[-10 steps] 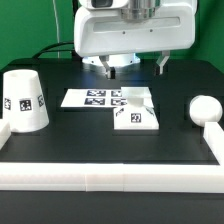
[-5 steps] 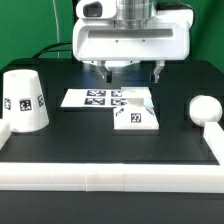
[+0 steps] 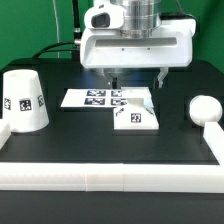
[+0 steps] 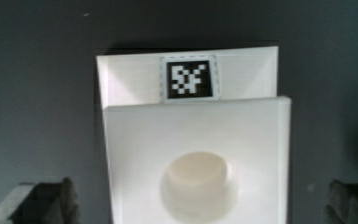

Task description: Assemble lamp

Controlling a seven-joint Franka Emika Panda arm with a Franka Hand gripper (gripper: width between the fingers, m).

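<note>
My gripper should next grab the lamp's base by its raised block [image 3: 135, 98]. This keeps the lamp's round socket free for the bulb [image 3: 205, 108].
The lamp's flat square white base [image 3: 135, 113] lies mid-table with a tag on its front edge. In the wrist view the base [image 4: 194, 130] fills the middle, showing its tag [image 4: 190, 80] and round socket [image 4: 197, 180]. My gripper [image 3: 137, 80] hangs open and empty just above the base's far side, its dark fingers [image 4: 43, 202] standing wide on either side of the base. The tapered shade [image 3: 22, 100] stands at the exterior view's left. The round-topped bulb [image 3: 205, 108] stands at the exterior view's right.
The marker board [image 3: 92, 98] lies flat behind the base, reaching out to the exterior view's left of it. A long white border rail [image 3: 110, 178] runs along the front, with shorter rails at both sides. A green wall is behind.
The gripper has moved away from the exterior camera and lower, ending over the base. The parts have not moved.
</note>
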